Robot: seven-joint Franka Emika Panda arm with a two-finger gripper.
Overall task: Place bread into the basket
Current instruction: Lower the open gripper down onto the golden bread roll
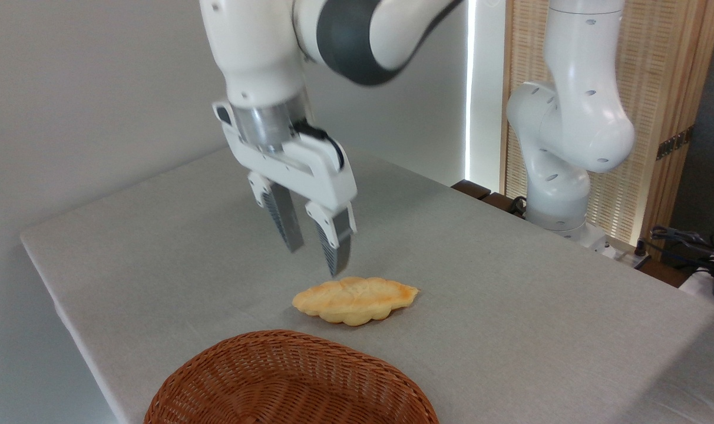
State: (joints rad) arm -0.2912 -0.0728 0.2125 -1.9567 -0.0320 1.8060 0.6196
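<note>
My gripper grabs the golden-yellow bread by its middle (355, 300) next, to put it into the wicker basket (291, 385).
The bread (356, 300), a flat golden-yellow pastry with lumpy edges and browned patches, lies on the grey tablecloth near the middle of the table. My gripper (317, 259) hangs just above and behind its left end, fingers pointing down and open with nothing between them. One fingertip (339, 265) ends a short way above the bread's top edge. The basket (286, 383), reddish-brown woven wicker, sits at the front edge of the picture, just in front of the bread, and is cut off at the bottom. Its bowl looks empty.
The table's left edge (56, 282) drops off beside the wall. The arm's white base (569, 176) stands at the table's far right corner, with cables and a wooden slatted screen (657, 118) behind it.
</note>
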